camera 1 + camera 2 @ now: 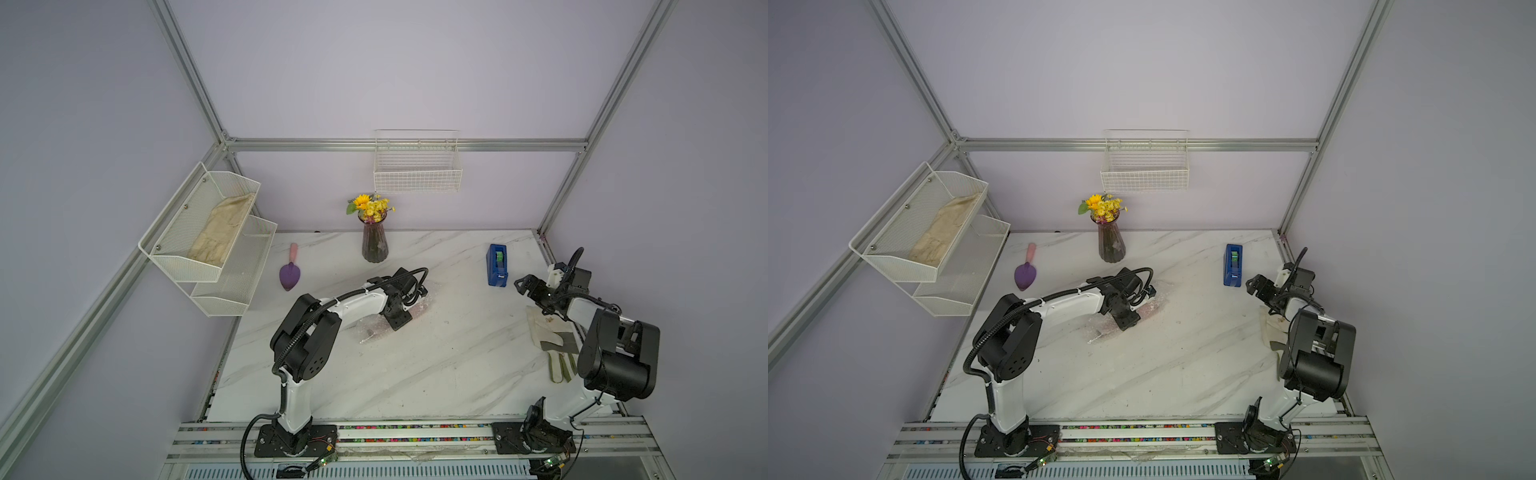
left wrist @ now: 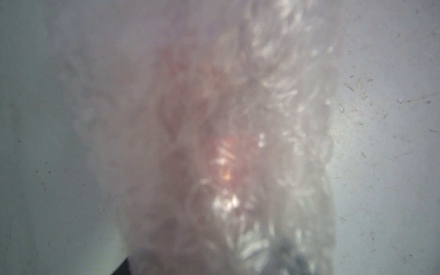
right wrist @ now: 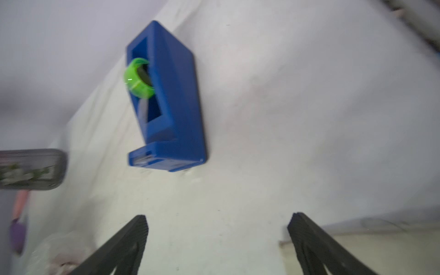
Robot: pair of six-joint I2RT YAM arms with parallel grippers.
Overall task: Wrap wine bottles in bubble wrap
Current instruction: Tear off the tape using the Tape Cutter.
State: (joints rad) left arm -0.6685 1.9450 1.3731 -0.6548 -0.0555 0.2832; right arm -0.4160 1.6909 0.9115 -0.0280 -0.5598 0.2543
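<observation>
The robot's right hand will next grab the end of the tape at the edge of the blue tape dispenser, which leaves the tape free to seal the bubble wrap (image 1: pixel 374 332).
The bubble wrap (image 1: pixel 374 332) (image 1: pixel 1100 332) lies rolled into a bundle mid-table. The wine bottle's pink-red shows through it (image 1: pixel 1152 309) (image 2: pixel 214 142); its cap and label are hidden. My left gripper (image 1: pixel 400 321) (image 1: pixel 1125 321) comes down on the bundle's middle and is shut on it. In the left wrist view the blurred wrap (image 2: pixel 285 119) fills the picture and hides most of the fingers. My right gripper (image 1: pixel 524 286) (image 1: pixel 1254 286) (image 3: pixel 217 221) stands wide open and empty at the right, pointing at a blue tape dispenser (image 1: pixel 497 266) (image 3: pixel 171 107).
A dark vase of yellow flowers (image 1: pixel 375 245) stands at the back, with a purple trowel (image 1: pixel 289 270) to its left. Pale gloves (image 1: pixel 548 332) lie under the right arm. White mesh shelves (image 1: pixel 208 232) and a wire basket (image 1: pixel 417 174) hang on the walls.
</observation>
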